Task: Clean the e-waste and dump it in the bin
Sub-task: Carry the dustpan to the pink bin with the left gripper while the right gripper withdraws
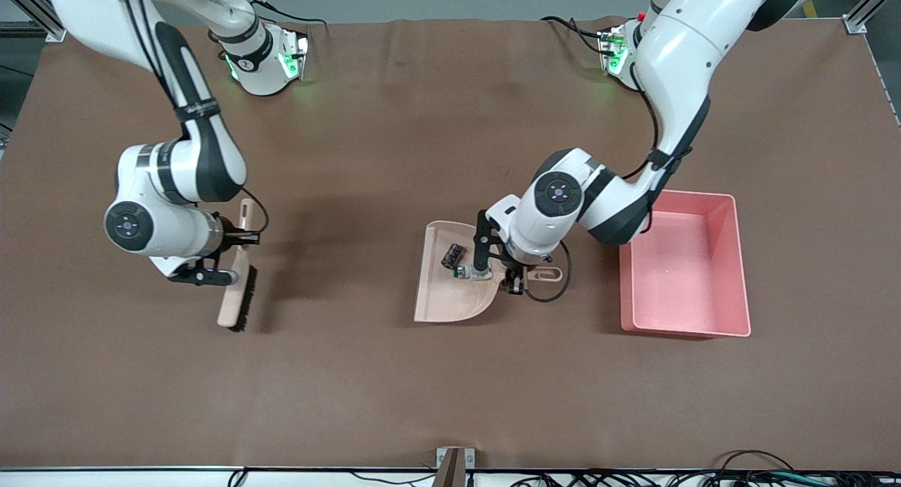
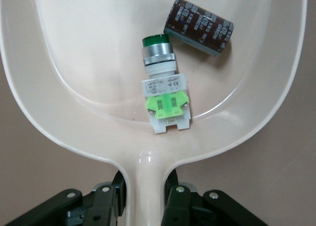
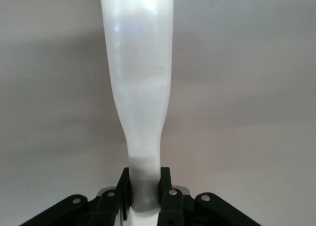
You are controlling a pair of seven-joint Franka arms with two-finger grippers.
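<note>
The brush's dark bristles hang above the brown cloth in the front view, so my right gripper stays closed on the brush for now. It should move about 14 cm back toward my base and about 4 cm down first, then let go of the brush.
The beige dustpan (image 1: 443,304) lies mid-table, and both pieces of e-waste lie in it. One is a dark blackish-red cylinder (image 1: 452,255) (image 2: 198,25). Beside it is a silver-white cylindrical part with a green band (image 1: 464,271) (image 2: 160,82). My left gripper (image 1: 519,274) (image 2: 146,186) is shut on the dustpan's handle (image 2: 146,171). The pink bin (image 1: 739,262) stands beside the dustpan, toward the left arm's end of the table. My right gripper (image 1: 236,244) (image 3: 144,186) is shut on the handle of a brush (image 1: 236,290) (image 3: 140,87), toward the right arm's end.
Brown cloth covers the table (image 1: 422,388). A small bracket (image 1: 454,462) sits at the table edge nearest the front camera. The brush's dark bristles (image 1: 244,300) face the dustpan across a wide stretch of cloth.
</note>
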